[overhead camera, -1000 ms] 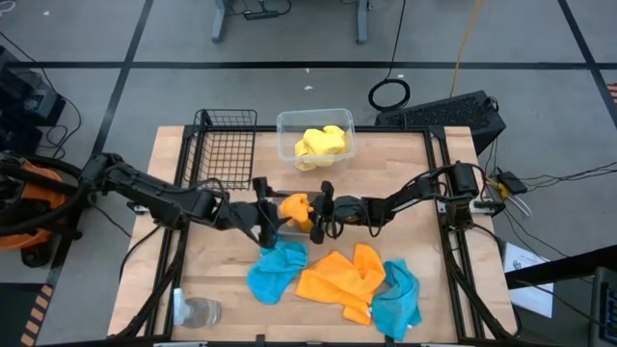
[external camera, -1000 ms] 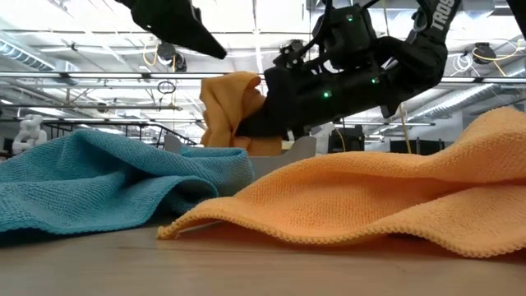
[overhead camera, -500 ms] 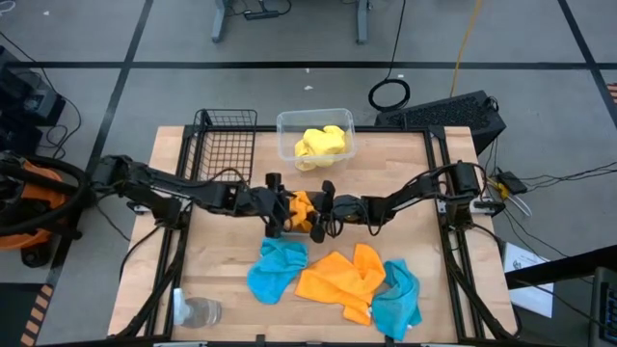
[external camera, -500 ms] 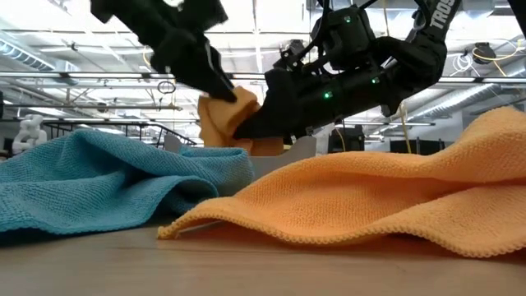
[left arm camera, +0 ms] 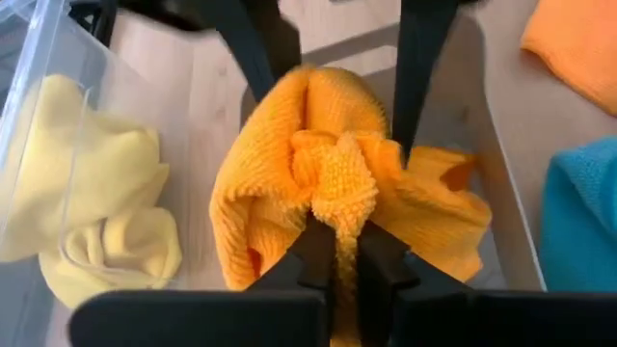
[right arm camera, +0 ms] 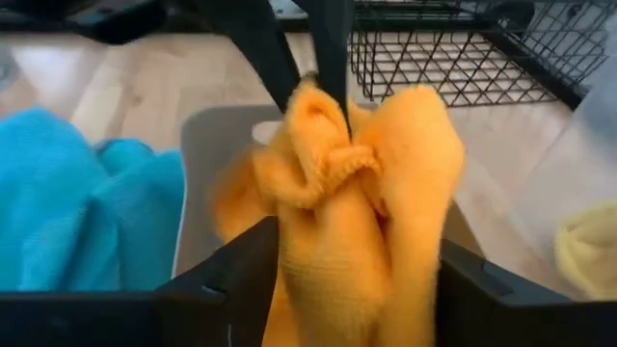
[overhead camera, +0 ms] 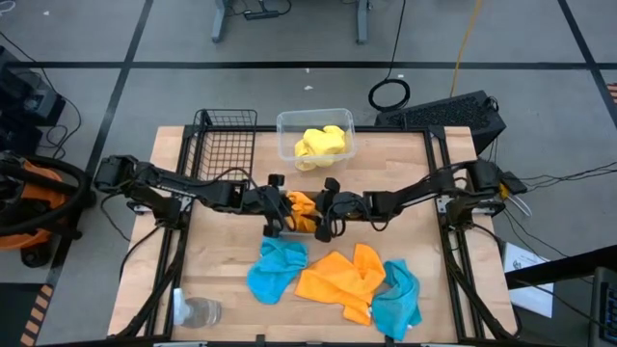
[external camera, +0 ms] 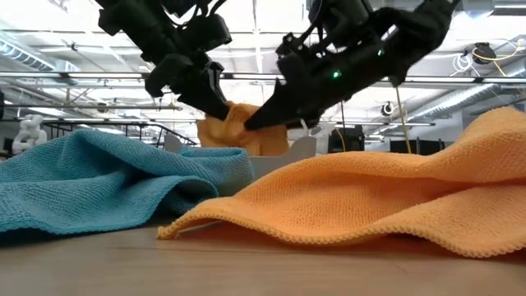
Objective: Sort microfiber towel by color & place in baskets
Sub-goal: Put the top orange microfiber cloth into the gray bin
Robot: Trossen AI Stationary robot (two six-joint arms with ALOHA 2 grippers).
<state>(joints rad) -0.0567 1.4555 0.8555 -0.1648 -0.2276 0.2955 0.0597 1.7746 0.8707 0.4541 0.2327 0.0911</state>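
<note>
The orange towel needs to be sorted by color, so my left gripper, which holds it by its pinched top, should next put it into the gray bin.
A small orange towel is bunched between my two grippers at the table's middle, over the grey tray. My left gripper comes from the table's left and is shut on the towel. My right gripper comes from the right and is open, one finger on either side of the bunch. The clear tub at the far edge holds a yellow towel. The black wire basket stands to its left. My left gripper pinches an upstanding fold at the top of the orange towel between its two fingers. The fingers slant down from the table's left. The towel bulges out on both sides of the pinch, and its lower part reaches into the grey tray. My right gripper's fingers flank the same towel; I cannot tell whether they touch it.
Toward the near edge lie a blue towel, a larger orange towel and another blue towel. A clear bottle stands at the near left corner. Bare wood shows left of the tray.
My left gripper has moved toward the table's right to the orange towel and shut on its top fold. My right gripper, which held the towel up, has opened around it. The towel has sunk lower over the grey tray.
</note>
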